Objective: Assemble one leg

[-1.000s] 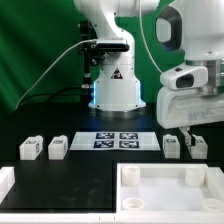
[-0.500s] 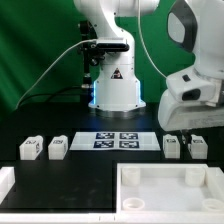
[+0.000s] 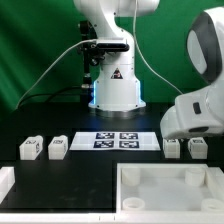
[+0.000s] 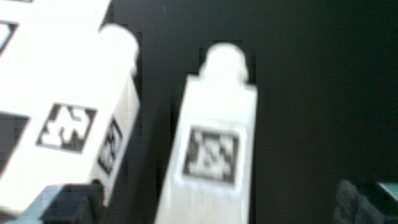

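Observation:
The robot's gripper will next grab the white leg by its tagged body (image 4: 210,160), so the leg's narrow rounded end stays free for the assembly.
Four small white legs with tag marks lie on the black table in the exterior view: two on the left (image 3: 30,149) (image 3: 58,149) and two on the right (image 3: 172,147) (image 3: 197,147). The arm's white hand (image 3: 195,118) hangs low just above the right pair, and its fingers do not show there. In the wrist view my gripper (image 4: 217,206) is open. One leg (image 4: 217,140) lies lengthwise between the dark fingertips (image 4: 63,205), apart from both. A second leg (image 4: 71,110) lies beside it, outside the fingers.
The marker board (image 3: 118,140) lies in the middle, in front of the robot base. A large white tray-like piece with a raised rim (image 3: 165,172) sits at the front right. Another white piece (image 3: 5,180) is at the front left edge.
The arm's hand has moved down and toward the exterior view's right, ending low over the right pair of legs. The legs have not moved.

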Robot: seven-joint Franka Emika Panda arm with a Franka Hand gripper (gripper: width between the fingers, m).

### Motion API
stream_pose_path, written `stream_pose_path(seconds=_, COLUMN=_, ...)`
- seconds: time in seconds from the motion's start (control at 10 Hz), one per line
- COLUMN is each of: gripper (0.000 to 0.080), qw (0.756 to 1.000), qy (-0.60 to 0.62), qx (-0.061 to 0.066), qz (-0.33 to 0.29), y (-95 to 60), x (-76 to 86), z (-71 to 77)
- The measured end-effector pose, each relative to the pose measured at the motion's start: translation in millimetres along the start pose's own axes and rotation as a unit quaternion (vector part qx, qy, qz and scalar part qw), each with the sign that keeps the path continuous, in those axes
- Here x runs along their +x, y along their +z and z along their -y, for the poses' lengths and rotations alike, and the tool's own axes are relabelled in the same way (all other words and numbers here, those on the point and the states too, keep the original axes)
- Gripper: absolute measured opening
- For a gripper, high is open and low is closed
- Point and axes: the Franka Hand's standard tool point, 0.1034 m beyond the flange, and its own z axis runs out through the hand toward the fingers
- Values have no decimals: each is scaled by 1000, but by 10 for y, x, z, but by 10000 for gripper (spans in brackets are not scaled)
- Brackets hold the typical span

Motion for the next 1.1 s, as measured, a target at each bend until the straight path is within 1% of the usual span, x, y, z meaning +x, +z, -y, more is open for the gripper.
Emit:
stream_pose_path(seconds=0.1, gripper=649, qw=1000, qy=6, qx=0, qz=1, y=51, x=65, z=30)
stream_pose_path(seconds=0.4, gripper=649, qw=1000, qy=10, qx=-3, qz=15, y=258, x=80, z=57)
stream_pose_path(seconds=0.5, gripper=649, qw=1000, qy=10, qx=-5, qz=17, y=288, x=81, z=79)
stream_pose_path(seconds=0.8, gripper=640, qw=1000, qy=9, qx=-5, qz=17, y=287, x=83, z=75)
stream_pose_path(seconds=0.9, gripper=488, qw=1000, qy=9, qx=-5, qz=17, y=287, x=83, z=75)
stream_pose_path(seconds=1.0, gripper=284, qw=1000, qy=9, qx=-5, qz=17, y=288, x=84, z=75)
stream_pose_path(seconds=1.1, gripper=284, qw=1000, qy=9, qx=-5, qz=18, y=288, x=84, z=75)
